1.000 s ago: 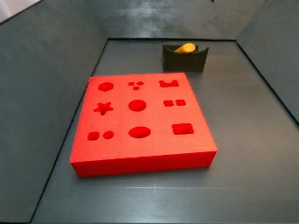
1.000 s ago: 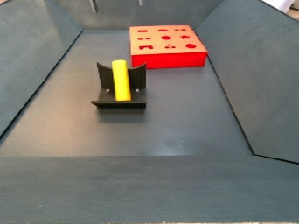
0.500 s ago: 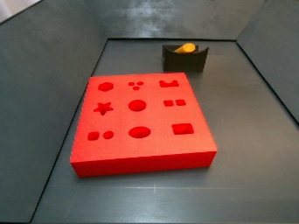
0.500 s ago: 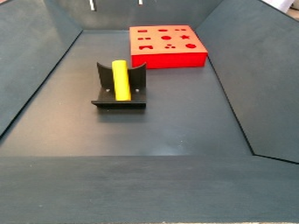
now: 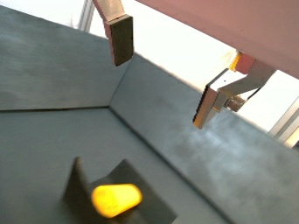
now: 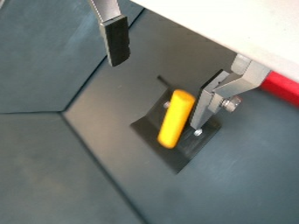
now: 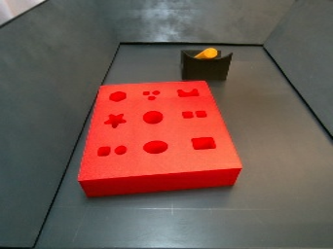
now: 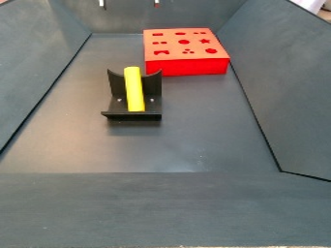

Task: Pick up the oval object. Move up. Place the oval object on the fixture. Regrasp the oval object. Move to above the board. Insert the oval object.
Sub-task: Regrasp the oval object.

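Observation:
The robot's gripper next needs to grab the oval object by its raised end [image 7: 209, 53], so that the oval object's lower end stays free to enter the red board [image 7: 156, 134].
The yellow-orange oval object [image 8: 132, 87] lies in the notch of the dark fixture [image 8: 131, 109], apart from the red board [image 8: 185, 50]. In a side view the fixture [image 7: 207, 67] stands behind the board [image 7: 156, 134] with the oval object [image 7: 207, 53] showing on top. My gripper [image 6: 162, 77] is open and empty, high above the fixture; it shows in the wrist views, and its fingertips at the top edge of a side view. The oval object [image 6: 177, 116] lies below, between the fingers [image 6: 117, 41], not touched. In a wrist view the gripper [image 5: 163, 74] is over the bin wall and the object [image 5: 115, 198] sits lower.
Dark grey bin walls [image 8: 52, 77] slope up around the floor. A strip of the red board's edge [image 6: 281, 86] shows in a wrist view beside a finger.

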